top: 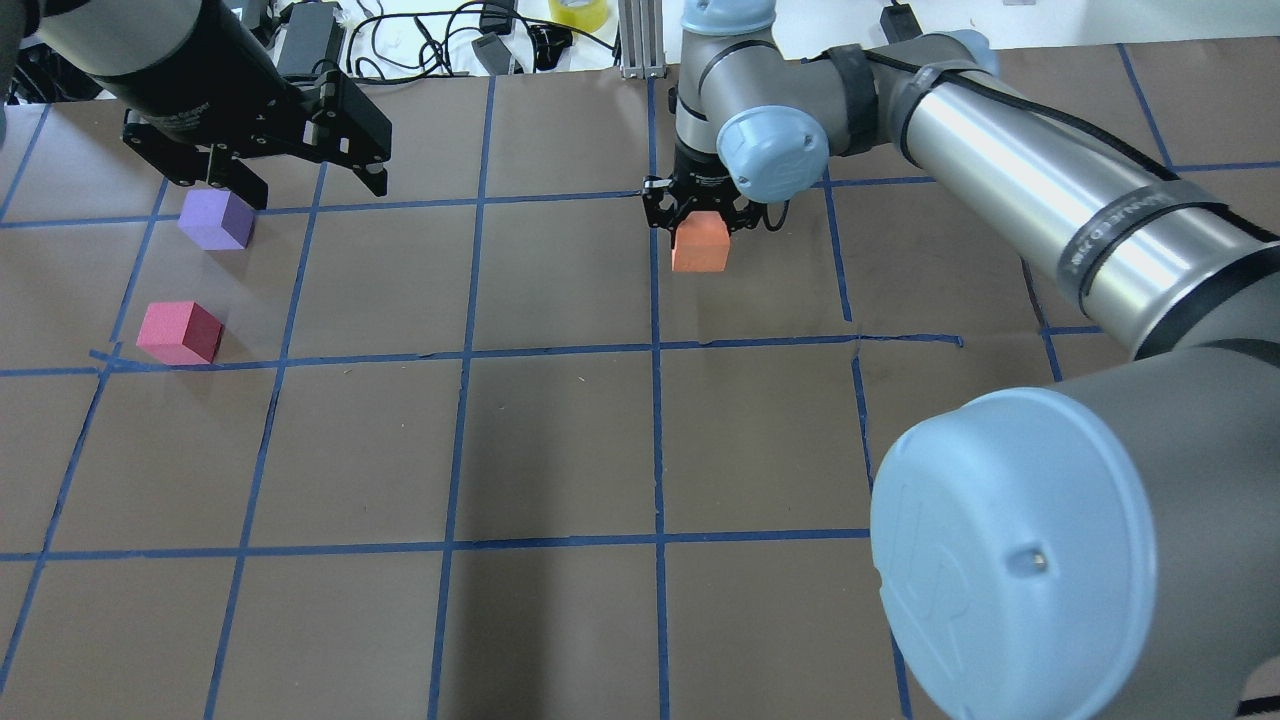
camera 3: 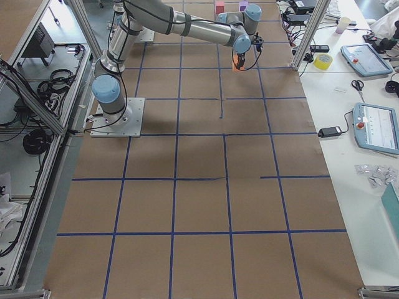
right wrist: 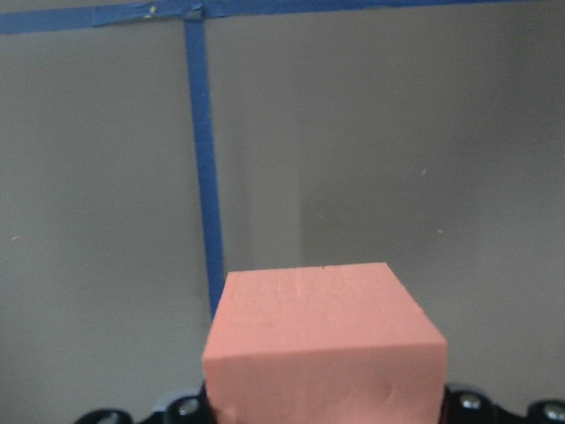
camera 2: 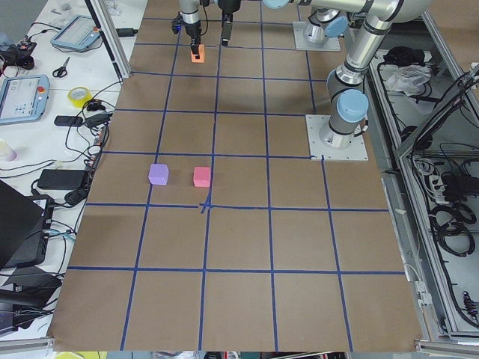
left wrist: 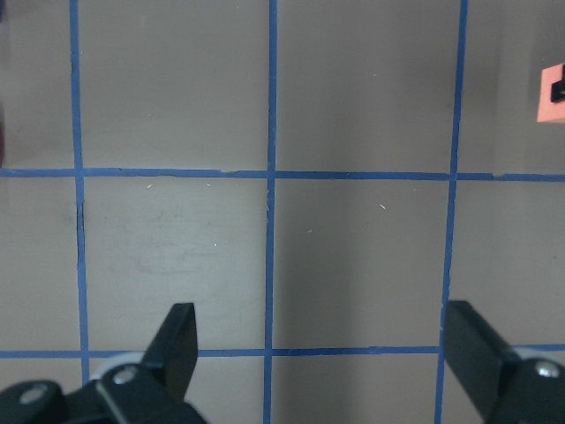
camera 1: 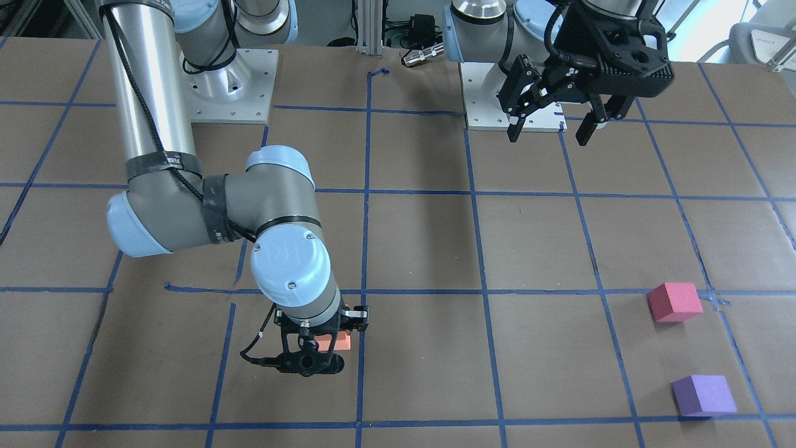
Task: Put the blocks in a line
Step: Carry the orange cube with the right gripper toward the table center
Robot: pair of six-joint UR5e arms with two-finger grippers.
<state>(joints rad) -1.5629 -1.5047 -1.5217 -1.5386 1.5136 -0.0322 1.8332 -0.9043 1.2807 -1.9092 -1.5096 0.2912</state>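
Note:
The robot's right gripper should keep holding the orange block, move it about 7 cm across the blue tape toward the table center [camera 1: 388, 357] [right wrist: 132, 283] and lower it about 5 cm before letting go, as the block's lower edge is still above the tabletop.
My right gripper [top: 700, 222] is shut on the orange block [top: 700, 243], holding it well above the table near the far middle. The block fills the bottom of the right wrist view [right wrist: 325, 340] and shows small in the front view [camera 1: 336, 341]. The purple block [top: 215, 219] and the pinkish-red block [top: 180, 332] lie on the table at the left, a short gap apart, also in the front view as purple [camera 1: 704, 395] and pinkish-red [camera 1: 675, 302]. My left gripper [top: 312, 190] is open and empty, high above the robot's side of the table, far from the purple block.
A blue tape grid [top: 655, 350] covers the brown table. The arms' base plates [camera 1: 231, 87] stand at the robot's side. Cables and a yellow tape roll [top: 578, 12] lie past the far edge. The right arm's elbow [top: 1010, 560] looms at the near right.

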